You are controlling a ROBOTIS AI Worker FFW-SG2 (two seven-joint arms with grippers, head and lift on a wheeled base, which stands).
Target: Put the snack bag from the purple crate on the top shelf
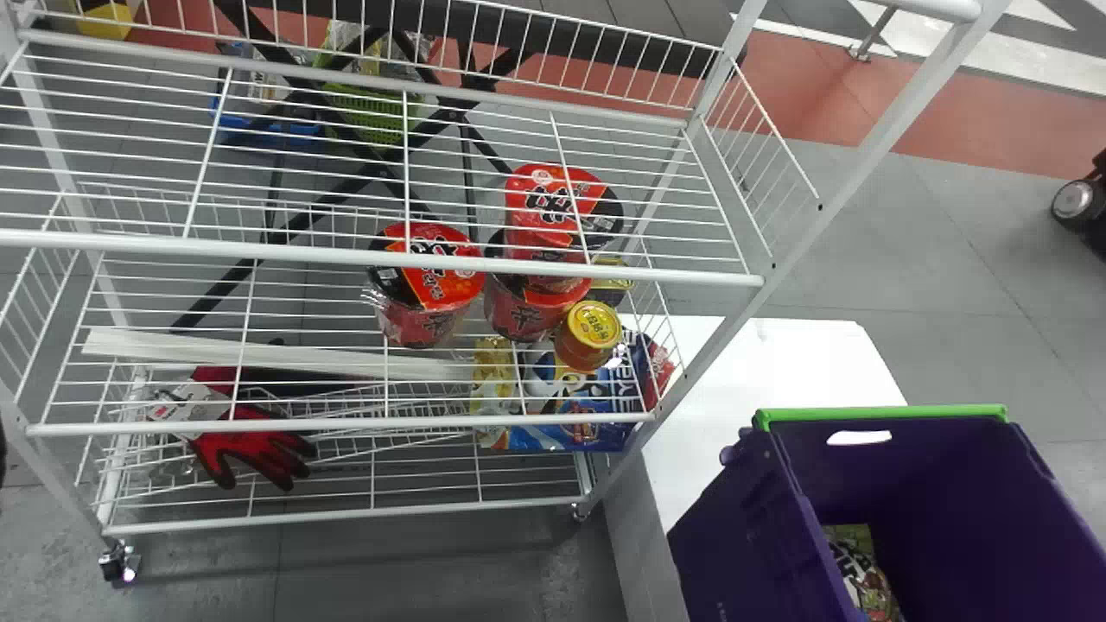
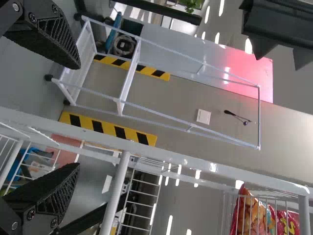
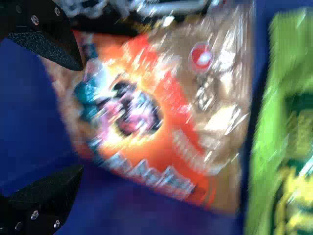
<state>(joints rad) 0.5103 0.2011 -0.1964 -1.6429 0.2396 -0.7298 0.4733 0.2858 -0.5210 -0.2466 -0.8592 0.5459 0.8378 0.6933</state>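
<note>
My right gripper grabs the orange and gold snack bag by its orange printed middle next, to set the bag on the top shelf.
The purple crate stands at the lower right of the head view, with a green snack bag inside. In the right wrist view an orange and gold snack bag lies against the crate's dark blue-purple inside, beside a green bag. My right gripper is open at the orange bag's near edge, one finger on either side of it in the picture; contact cannot be told. My left gripper is open and holds nothing, by a white rack rail. The rack's upper wire shelf spans the head view.
Cup noodles, a small yellow-lidded can and blue snack packs sit lower on the rack, with red gloves to their left. A white table adjoins the crate. Red snack bags stand behind wire in the left wrist view.
</note>
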